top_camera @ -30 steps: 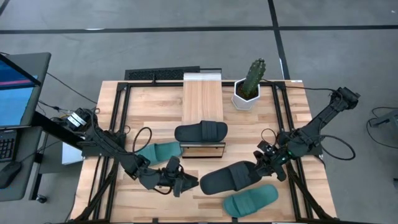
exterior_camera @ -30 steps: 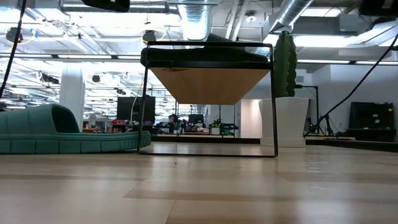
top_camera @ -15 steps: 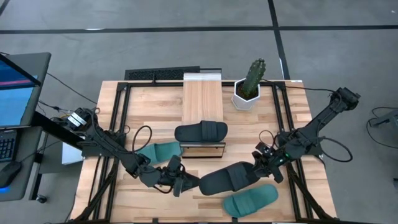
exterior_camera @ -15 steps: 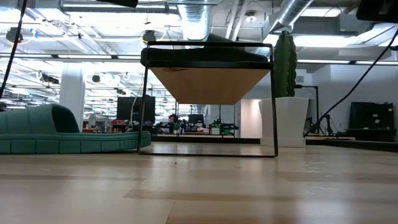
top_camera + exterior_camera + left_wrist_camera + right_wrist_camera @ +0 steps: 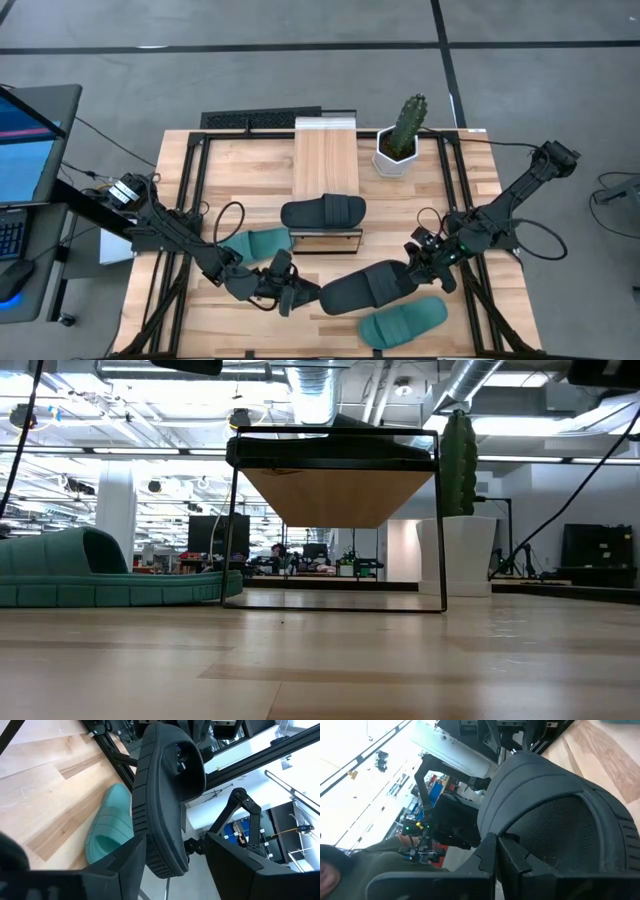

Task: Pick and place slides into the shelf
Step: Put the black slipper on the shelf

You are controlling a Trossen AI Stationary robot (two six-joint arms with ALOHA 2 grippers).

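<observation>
I need to grab the black slide by its heel end [image 5: 332,299] with my left gripper next, and then put it on the shelf [image 5: 325,170].
A black slide [image 5: 365,287] hangs between my two grippers over the table's near middle, clear of the wood. My right gripper [image 5: 418,268] is shut on its right end. My left gripper [image 5: 305,294] is open, with one finger [image 5: 127,865] on each side of the slide's left end [image 5: 162,850]. A gap shows at one finger. The shelf [image 5: 325,170] carries a second black slide [image 5: 323,212] lying flat on its near end. One teal slide [image 5: 258,243] rests sole-down left of the shelf, and another [image 5: 403,322] lies by the near edge. My right gripper holds the black slide by its right end [image 5: 404,276], pinched between the two fingers, which come level from the table's right, along its length. In the right wrist view the strap [image 5: 535,775] arches just ahead of the fingers [image 5: 495,857]. The slide is lifted clear, turned partly onto its side.
A potted cactus [image 5: 401,140] stands right of the shelf's far end. Black frame rails [image 5: 195,190] run along both table sides. A monitor and keyboard [image 5: 20,150] sit off the table's left. In the low view the shelf [image 5: 335,470] stands ahead, with a teal slide [image 5: 100,570] at its left.
My right gripper has carried the black slide a little toward the table's left. My left gripper has moved slightly right toward it. The slide's left end now lies between the left fingers.
</observation>
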